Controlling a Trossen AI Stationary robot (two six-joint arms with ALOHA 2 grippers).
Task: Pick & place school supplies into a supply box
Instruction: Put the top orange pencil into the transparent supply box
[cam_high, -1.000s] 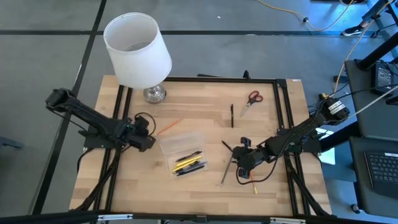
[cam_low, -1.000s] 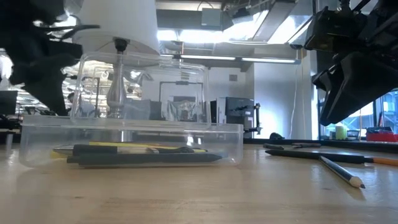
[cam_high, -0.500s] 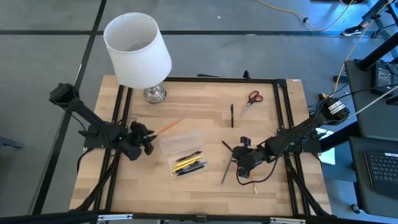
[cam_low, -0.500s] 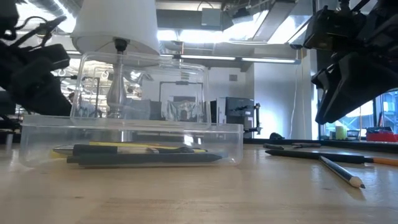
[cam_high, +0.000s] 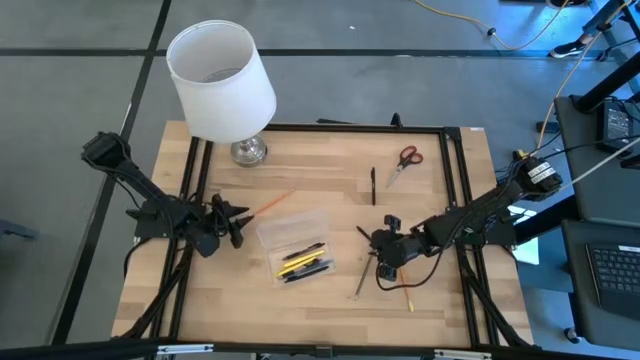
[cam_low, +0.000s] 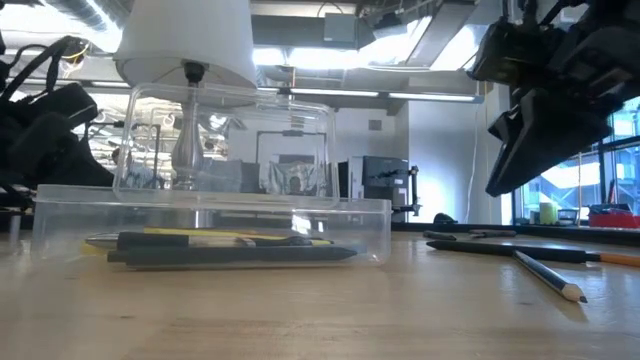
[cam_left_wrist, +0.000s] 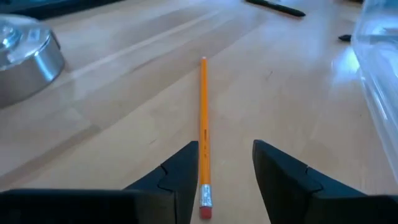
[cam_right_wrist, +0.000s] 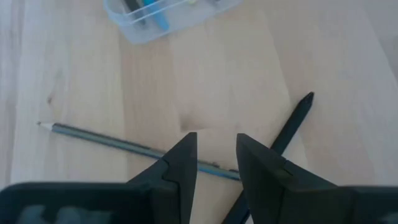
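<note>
My left gripper grabs the orange pencil by its eraser end (cam_left_wrist: 205, 200) next. Then it puts the pencil in the supply box.
The clear supply box (cam_high: 293, 245) lies mid-table with yellow and dark pens inside (cam_low: 230, 245). An orange pencil (cam_high: 270, 203) lies flat between the box and the lamp. My left gripper (cam_high: 225, 215) is open and low at the pencil's eraser end (cam_left_wrist: 205, 210), one finger on each side, not touching. My right gripper (cam_high: 385, 250) hangs open above a grey pencil (cam_right_wrist: 112, 142) and a black pen (cam_right_wrist: 289, 127), right of the box. Another black pen (cam_high: 373, 186) and red-handled scissors (cam_high: 405, 160) lie at the far right.
A white-shaded lamp (cam_high: 220, 80) stands at the far left corner, its metal base (cam_left_wrist: 25, 59) close to the orange pencil. A yellow pencil (cam_high: 408, 297) lies near the front, under the right arm. A black frame borders the table.
My left gripper has opened and come down toward the table at the orange pencil's eraser end. My right gripper has drifted a little toward the box, its fingers unchanged. Nothing on the table has moved.
</note>
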